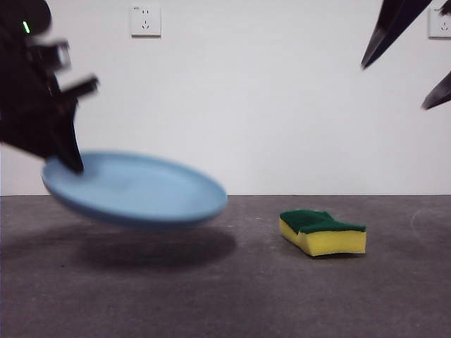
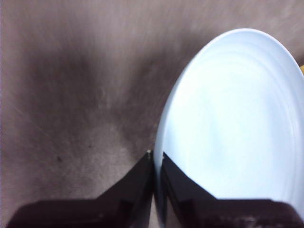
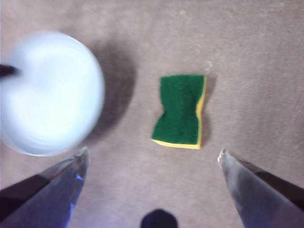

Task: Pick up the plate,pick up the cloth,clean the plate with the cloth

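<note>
Next, my right gripper pinches the sponge by its middle, across its green top (image 1: 317,225), to clean the plate (image 1: 134,189).
The light-blue plate (image 1: 134,189) hangs tilted above the grey table at the left, casting a shadow below it. My left gripper (image 1: 70,158) is shut on the plate's rim (image 2: 159,142), its two black jaws pinching the edge. The sponge, yellow with a green top (image 1: 323,232), lies flat on the table to the right of the plate. My right gripper (image 3: 152,156) hovers open high above the sponge (image 3: 181,111), jaws spread wide; in the front view it shows at the top right corner (image 1: 405,60). The plate (image 3: 47,92) looks blurred in the right wrist view.
A white wall with two power sockets (image 1: 145,20) stands behind the grey table (image 1: 232,296).
</note>
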Controlling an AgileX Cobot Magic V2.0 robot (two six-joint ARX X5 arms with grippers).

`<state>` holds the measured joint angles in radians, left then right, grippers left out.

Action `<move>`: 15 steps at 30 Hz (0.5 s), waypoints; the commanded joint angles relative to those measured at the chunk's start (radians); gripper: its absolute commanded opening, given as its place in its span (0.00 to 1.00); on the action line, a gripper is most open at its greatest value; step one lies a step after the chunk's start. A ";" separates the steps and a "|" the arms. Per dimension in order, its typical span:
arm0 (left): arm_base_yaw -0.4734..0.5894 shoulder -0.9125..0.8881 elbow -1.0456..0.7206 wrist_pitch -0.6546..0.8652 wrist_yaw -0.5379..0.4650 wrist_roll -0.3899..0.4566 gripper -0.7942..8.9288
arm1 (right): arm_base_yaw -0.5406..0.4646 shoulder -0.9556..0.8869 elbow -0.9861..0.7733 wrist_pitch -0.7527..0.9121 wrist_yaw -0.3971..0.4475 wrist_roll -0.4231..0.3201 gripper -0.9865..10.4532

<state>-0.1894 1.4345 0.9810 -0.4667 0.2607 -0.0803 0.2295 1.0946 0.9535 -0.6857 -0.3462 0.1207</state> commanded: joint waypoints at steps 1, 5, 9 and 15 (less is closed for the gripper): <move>-0.003 -0.099 -0.011 -0.040 0.002 0.032 0.07 | 0.040 0.091 0.046 -0.012 0.078 -0.058 0.50; -0.003 -0.222 -0.011 -0.092 0.002 0.032 0.07 | 0.100 0.215 0.099 -0.015 0.202 -0.099 0.50; -0.003 -0.314 -0.011 -0.124 0.002 0.032 0.07 | 0.147 0.328 0.144 -0.015 0.277 -0.131 0.50; -0.003 -0.391 -0.011 -0.183 0.004 0.029 0.07 | 0.207 0.552 0.226 0.054 0.326 -0.147 0.50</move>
<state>-0.1894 1.0447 0.9810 -0.6548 0.2611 -0.0597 0.4332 1.6390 1.1786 -0.6289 -0.0235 -0.0170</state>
